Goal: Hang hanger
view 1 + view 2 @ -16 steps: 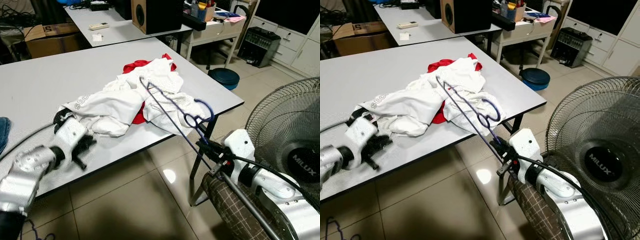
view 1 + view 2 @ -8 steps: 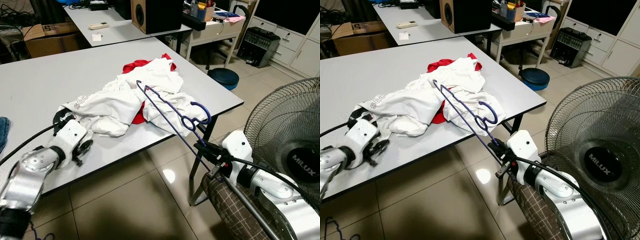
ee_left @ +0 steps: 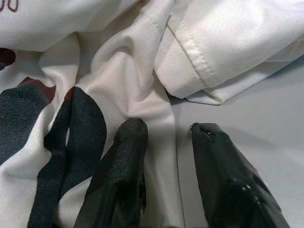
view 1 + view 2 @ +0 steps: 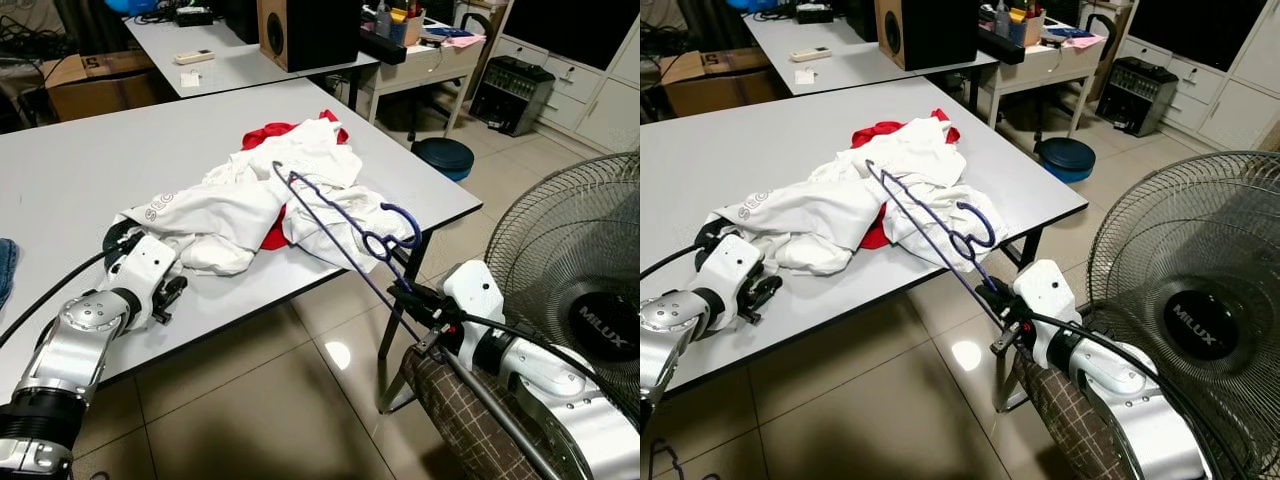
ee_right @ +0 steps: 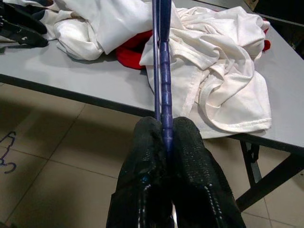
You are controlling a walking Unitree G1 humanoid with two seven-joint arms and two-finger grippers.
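Note:
I need my left gripper to pinch the slack white shirt by the raised fold along its edge next.
A blue wire hanger slants up over a heap of white and red clothes on the grey table. My right gripper is off the table's front right corner, shut on the hanger's lower end; in the right wrist view the blue bar runs out from between its closed fingers. My left gripper rests on the table at the near left edge of the white garment. In the left wrist view it is open, with a fold of white cloth lying between the fingers.
A large standing fan is close on the right. A chair with plaid fabric sits under my right arm. A blue round stool stands beyond the table corner. Behind is a second table with a speaker.
My left gripper has turned and edged in against the white garment. The hanger has tilted slightly in my right gripper, which stays at about the same place.

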